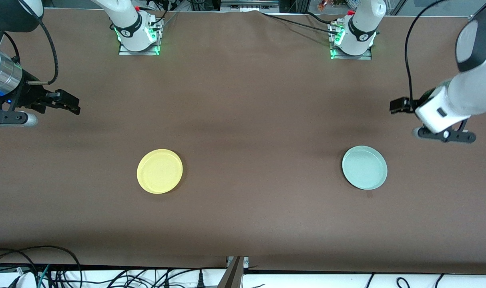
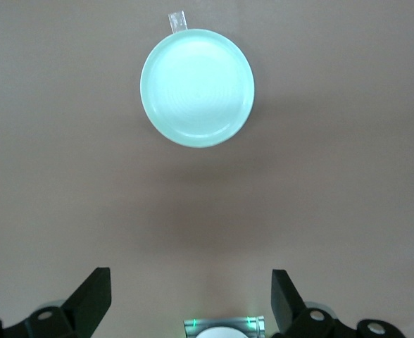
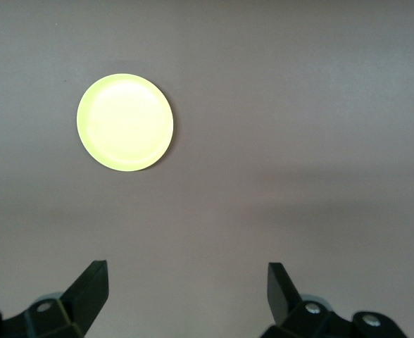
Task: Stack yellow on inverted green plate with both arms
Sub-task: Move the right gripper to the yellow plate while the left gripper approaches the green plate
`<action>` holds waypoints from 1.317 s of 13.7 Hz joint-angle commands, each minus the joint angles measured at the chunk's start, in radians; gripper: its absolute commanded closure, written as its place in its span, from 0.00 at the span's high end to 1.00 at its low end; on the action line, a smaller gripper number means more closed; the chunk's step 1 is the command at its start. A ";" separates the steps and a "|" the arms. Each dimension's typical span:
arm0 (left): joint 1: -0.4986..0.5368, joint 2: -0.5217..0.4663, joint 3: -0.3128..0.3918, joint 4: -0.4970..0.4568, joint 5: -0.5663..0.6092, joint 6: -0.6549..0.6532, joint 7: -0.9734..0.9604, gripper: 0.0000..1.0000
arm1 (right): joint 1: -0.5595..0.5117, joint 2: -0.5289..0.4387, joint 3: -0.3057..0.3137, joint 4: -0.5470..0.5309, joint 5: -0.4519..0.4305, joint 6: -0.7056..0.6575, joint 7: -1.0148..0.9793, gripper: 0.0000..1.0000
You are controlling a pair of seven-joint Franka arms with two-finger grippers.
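The left gripper picks up the green plate by its rim next, to invert it as the base for the yellow plate.
The yellow plate lies rim up on the brown table toward the right arm's end. It also shows in the right wrist view. The pale green plate lies rim up toward the left arm's end and shows in the left wrist view. My right gripper hangs open and empty over the table at the right arm's end, apart from the yellow plate; its jaws stand wide. My left gripper hangs open and empty over the table at the left arm's end, apart from the green plate; its jaws stand wide.
The two arm bases stand at the table's edge farthest from the front camera. A small strip of clear tape lies beside the green plate. Cables lie below the table's near edge.
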 commanded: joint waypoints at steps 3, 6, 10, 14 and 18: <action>0.067 0.210 -0.002 0.066 0.104 0.266 0.160 1.00 | 0.022 0.004 0.003 -0.009 -0.004 0.002 -0.005 1.00; 0.104 0.317 -0.002 0.064 0.106 0.369 0.384 1.00 | 0.033 0.030 0.014 -0.052 0.035 0.043 -0.007 1.00; 0.135 0.426 -0.005 0.020 0.094 0.565 0.577 1.00 | 0.062 0.106 0.029 -0.084 0.051 0.189 -0.010 1.00; 0.164 0.433 -0.016 -0.158 0.067 0.815 0.615 1.00 | 0.066 0.207 0.031 -0.086 0.052 0.272 -0.026 1.00; 0.164 0.442 -0.016 -0.189 0.067 0.854 0.618 0.19 | 0.057 0.225 0.026 -0.078 0.051 0.277 -0.079 1.00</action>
